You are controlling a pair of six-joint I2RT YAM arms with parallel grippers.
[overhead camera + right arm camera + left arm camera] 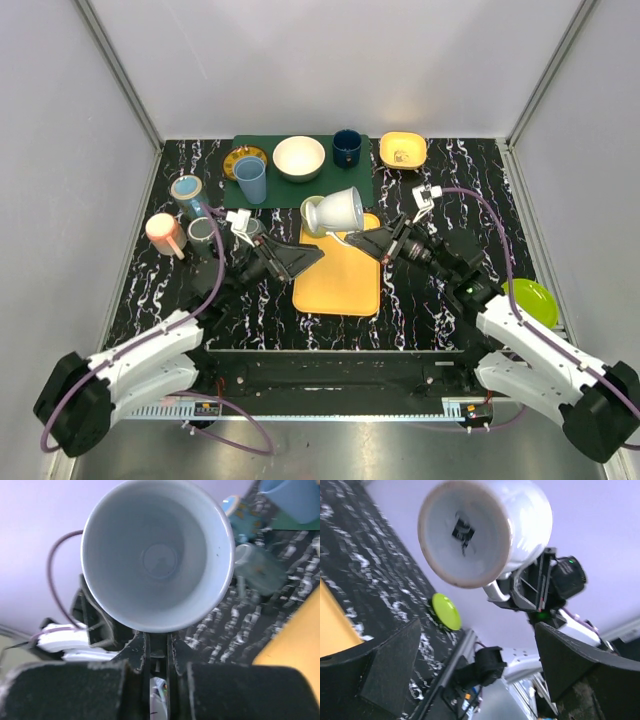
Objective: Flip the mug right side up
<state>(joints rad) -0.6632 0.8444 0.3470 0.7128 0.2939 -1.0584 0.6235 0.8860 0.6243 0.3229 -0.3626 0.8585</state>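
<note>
My left gripper grabs the white mug's handle (pixel 336 238) (pixel 496 591) from the base side next. My right gripper then releases, and the mug turns with its opening first.
The white mug (pixel 337 210) hangs tilted on its side above the far end of the yellow tray (pixel 338 275). My right gripper (pixel 372 241) is shut on its handle. In the right wrist view I look straight into the mug's mouth (pixel 157 555), with the fingers (pixel 136 655) clamped just below the rim. In the left wrist view the mug's base (pixel 464 532) faces the camera and the handle (pixel 492 591) sits in the right gripper. My left gripper (pixel 303 257) is open and empty, just left of and below the mug, over the tray's left edge.
A green mat (pixel 362 188) at the back holds a cream bowl (pixel 299 157), a light blue cup (pixel 250 180), a dark blue mug (pixel 347 147) and a patterned plate (pixel 238 157). A yellow bowl (pixel 403 150) stands back right. Several cups (pixel 166 233) stand left. A green plate (pixel 532 298) lies right.
</note>
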